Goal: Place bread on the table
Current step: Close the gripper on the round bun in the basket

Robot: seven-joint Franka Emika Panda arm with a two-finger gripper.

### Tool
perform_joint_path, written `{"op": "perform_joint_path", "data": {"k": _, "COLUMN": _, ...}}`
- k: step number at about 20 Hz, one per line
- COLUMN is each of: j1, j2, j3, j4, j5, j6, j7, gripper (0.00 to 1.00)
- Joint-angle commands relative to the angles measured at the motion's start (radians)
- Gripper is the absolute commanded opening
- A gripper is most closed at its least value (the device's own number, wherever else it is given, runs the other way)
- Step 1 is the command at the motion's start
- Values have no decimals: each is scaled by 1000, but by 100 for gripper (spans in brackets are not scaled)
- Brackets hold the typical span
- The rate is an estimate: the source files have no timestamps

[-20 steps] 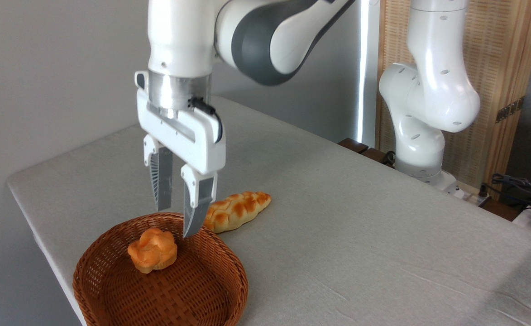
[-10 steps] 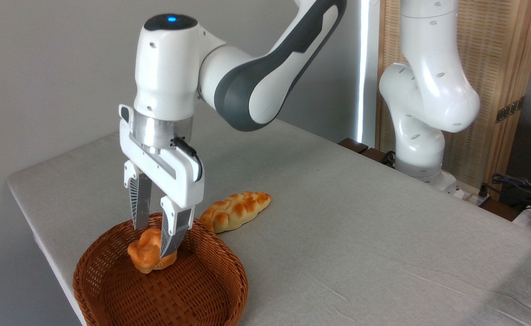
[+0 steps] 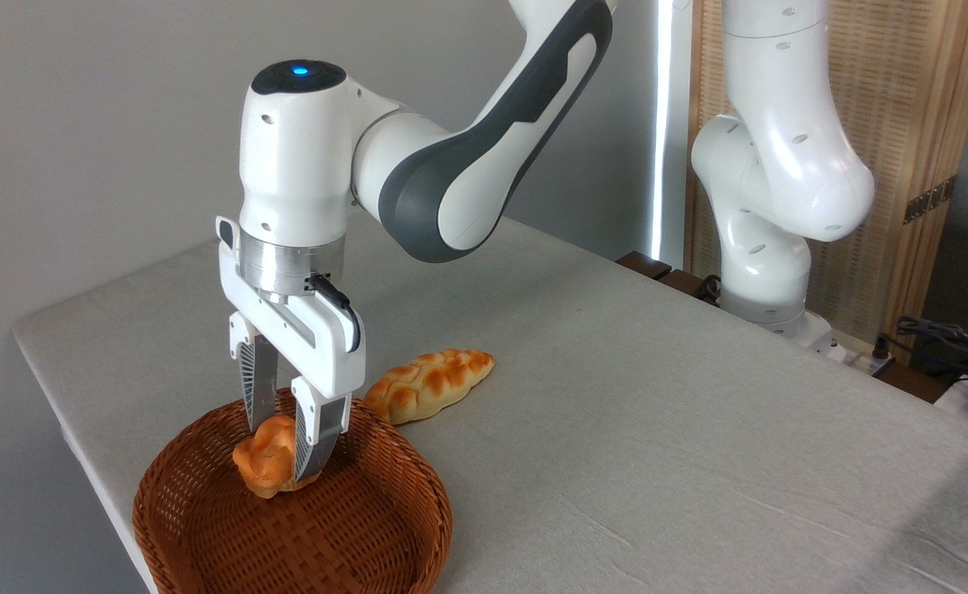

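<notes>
The gripper picks up the bread by its rounded sides next, to move the bread (image 3: 259, 459) out of the wicker basket onto the table.
The bread (image 3: 259, 459), a small knobbly orange-golden bun, lies in the far left part of a round brown wicker basket (image 3: 427, 523) near the front left corner of the grey-beige table (image 3: 632, 388). My gripper (image 3: 282, 450) points straight down into the basket, open, with one finger behind the bun and the other in front of it. The near finger (image 3: 316, 433) hides the bun's right side. I cannot tell whether the pads touch the crust. The bun still rests on the basket floor.
A longer braided golden loaf (image 3: 430, 384) lies on the cloth just behind and right of the basket. The arm's white base (image 3: 768, 272) stands at the table's far right edge, with cables (image 3: 946, 338) beyond it. The table's left edge runs close to the basket.
The gripper has moved left and down from above the basket's far rim, and its fingers now straddle the bun. The bun and the loaf have not moved.
</notes>
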Motion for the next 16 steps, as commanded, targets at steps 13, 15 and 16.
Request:
{"op": "perform_joint_path", "data": {"k": 13, "j1": 9, "j2": 18, "j3": 1, "j4": 11, "j5": 10, "j6": 5, "j7": 89, "gripper": 50}}
{"op": "perform_joint_path", "data": {"k": 15, "j1": 9, "j2": 16, "j3": 1, "j4": 13, "j5": 10, "j6": 5, "j7": 89, "gripper": 50}}
{"op": "perform_joint_path", "data": {"k": 16, "j1": 9, "j2": 15, "j3": 5, "j4": 14, "j5": 8, "j6": 7, "j7": 85, "gripper": 50}}
